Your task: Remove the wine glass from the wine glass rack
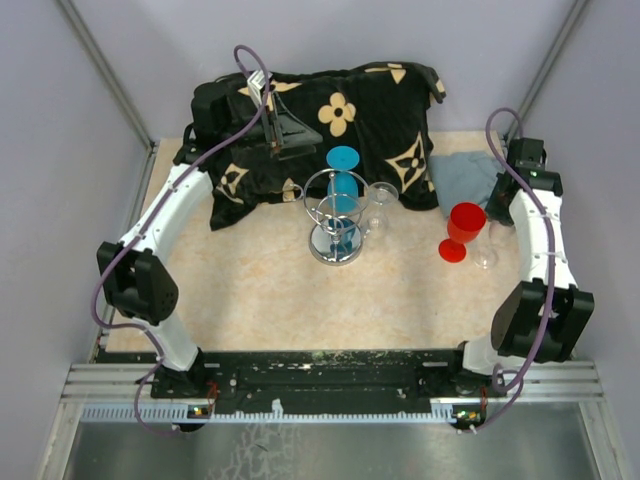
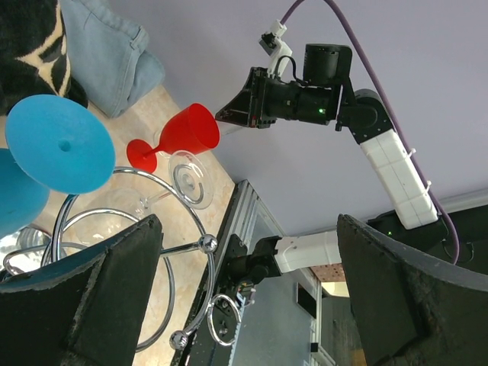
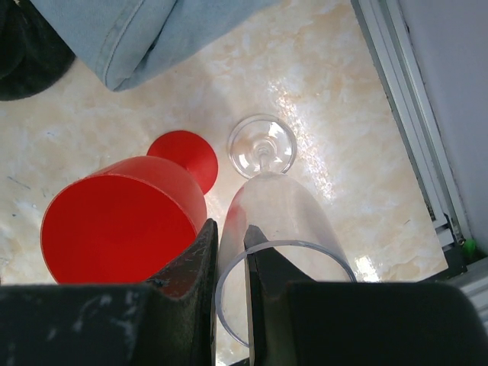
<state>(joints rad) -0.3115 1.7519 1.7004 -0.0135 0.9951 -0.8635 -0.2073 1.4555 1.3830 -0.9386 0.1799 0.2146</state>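
The robot's right gripper should open, because the foot of the clear wine glass is flat on the tabletop and the glass would stay standing beside the red glass.
The silver wire wine glass rack (image 1: 335, 228) stands mid-table. A blue wine glass (image 1: 343, 178) hangs on it, and a clear glass (image 1: 381, 197) sits at its right side. My left gripper (image 1: 293, 138) is open and empty, hovering behind the rack over the black cloth. In the left wrist view the rack's loops (image 2: 185, 278) and the blue glass (image 2: 57, 145) lie just beyond the open gripper (image 2: 250, 229). My right gripper (image 1: 497, 212) is shut on the rim of another clear wine glass (image 3: 267, 221), which stands on the table beside a red glass (image 3: 122, 225), one finger inside the rim.
A black cloth with tan flower prints (image 1: 330, 125) covers the back of the table. A grey-blue cloth (image 1: 465, 175) lies at the back right. The red glass (image 1: 465, 225) and held clear glass (image 1: 487, 255) stand close to the right wall.
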